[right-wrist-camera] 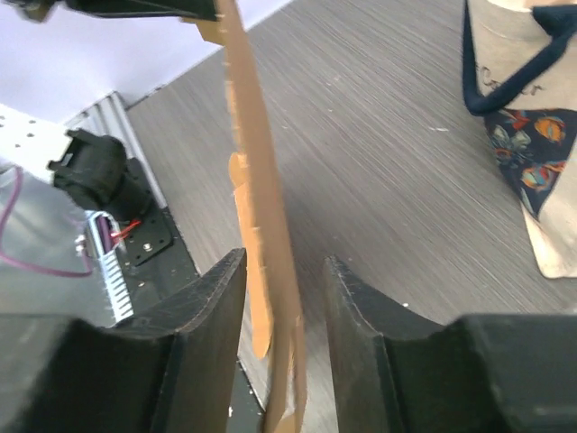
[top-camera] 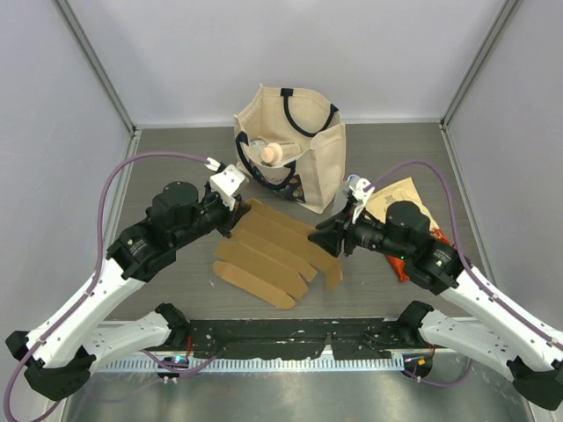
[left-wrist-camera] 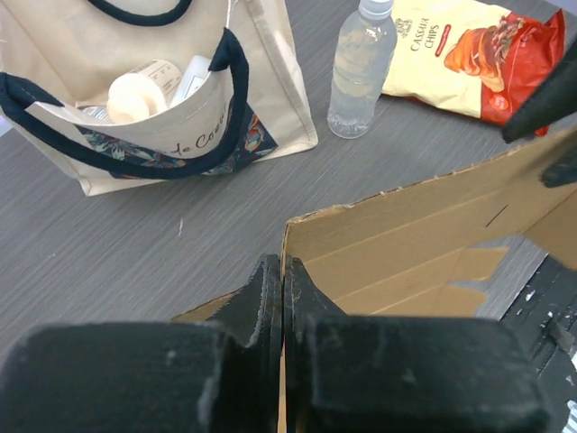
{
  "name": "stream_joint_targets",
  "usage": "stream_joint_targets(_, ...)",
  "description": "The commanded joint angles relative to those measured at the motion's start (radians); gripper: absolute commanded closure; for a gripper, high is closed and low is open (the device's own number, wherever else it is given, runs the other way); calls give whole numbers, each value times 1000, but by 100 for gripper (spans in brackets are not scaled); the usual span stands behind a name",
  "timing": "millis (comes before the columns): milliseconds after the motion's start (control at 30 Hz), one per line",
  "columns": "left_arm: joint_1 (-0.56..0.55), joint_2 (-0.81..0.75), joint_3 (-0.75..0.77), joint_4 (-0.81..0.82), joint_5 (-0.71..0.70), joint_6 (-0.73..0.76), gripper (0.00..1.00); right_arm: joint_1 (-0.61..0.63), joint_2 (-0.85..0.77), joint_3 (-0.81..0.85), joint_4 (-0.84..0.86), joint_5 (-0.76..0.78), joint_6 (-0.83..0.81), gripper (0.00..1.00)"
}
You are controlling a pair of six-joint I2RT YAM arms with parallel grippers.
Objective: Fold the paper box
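Observation:
My right gripper pinches the paper box's thin edge (right-wrist-camera: 278, 281) next, since the flaps stay free for my left gripper to fold.
The paper box (top-camera: 273, 251) is a flat brown cardboard blank with notched flaps, held tilted between both arms at mid-table. My left gripper (top-camera: 236, 215) is shut on its far left edge; in the left wrist view the jaws (left-wrist-camera: 285, 271) pinch the thin cardboard (left-wrist-camera: 406, 234). My right gripper (top-camera: 321, 239) is at the blank's right edge. In the right wrist view it (right-wrist-camera: 284, 271) is open, and the cardboard (right-wrist-camera: 257, 153) stands edge-on between the fingers, close to the left one.
A cream tote bag (top-camera: 295, 149) with items inside stands just behind the blank; it also shows in the left wrist view (left-wrist-camera: 135, 99). A snack pouch (top-camera: 400, 198) lies at the right, with a clear water bottle (left-wrist-camera: 359, 68) beside it. Grey walls enclose the table.

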Motion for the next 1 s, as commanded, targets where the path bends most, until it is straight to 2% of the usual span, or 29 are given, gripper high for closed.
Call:
stream_joint_targets(0,5,-15,-11,45,-10,36,100,-5,156,147,-44,120,13,53)
stream_joint_targets(100,5,-12,-3,31,-10,43,100,-3,284,249,-93,89,-18,51)
stream_joint_targets(133,5,-12,-3,27,-7,42,100,-3,305,261,-87,31,-23,51)
stream_joint_targets(267,4,-4,1,21,-10,40,100,0,370,292,1,-10,-15,50)
stream_joint_targets(333,4,2,3,21,-10,37,100,0,401,323,9,-39,-6,53)
stream_joint_targets(467,5,15,4,31,-10,14,100,18,460,335,64,-50,19,67)
stream_joint_targets(600,5,37,15,34,0,-12,100,41,488,324,150,-48,60,68)
stream_joint_targets(733,4,56,23,44,0,-58,100,75,531,353,155,-19,50,70)
stream_joint_targets(800,5,57,29,47,-13,-85,100,90,545,355,152,8,37,80)
stream_joint_targets(833,4,59,30,53,-22,-125,98,92,546,355,152,65,39,87)
stream_joint_targets(867,4,62,33,54,-26,-160,93,92,542,349,152,90,54,99)
stream_joint_targets(900,4,62,32,64,-57,-194,76,92,537,334,158,119,63,99)
stream_joint_targets(967,5,59,8,74,-50,-292,59,90,511,306,204,165,101,99)
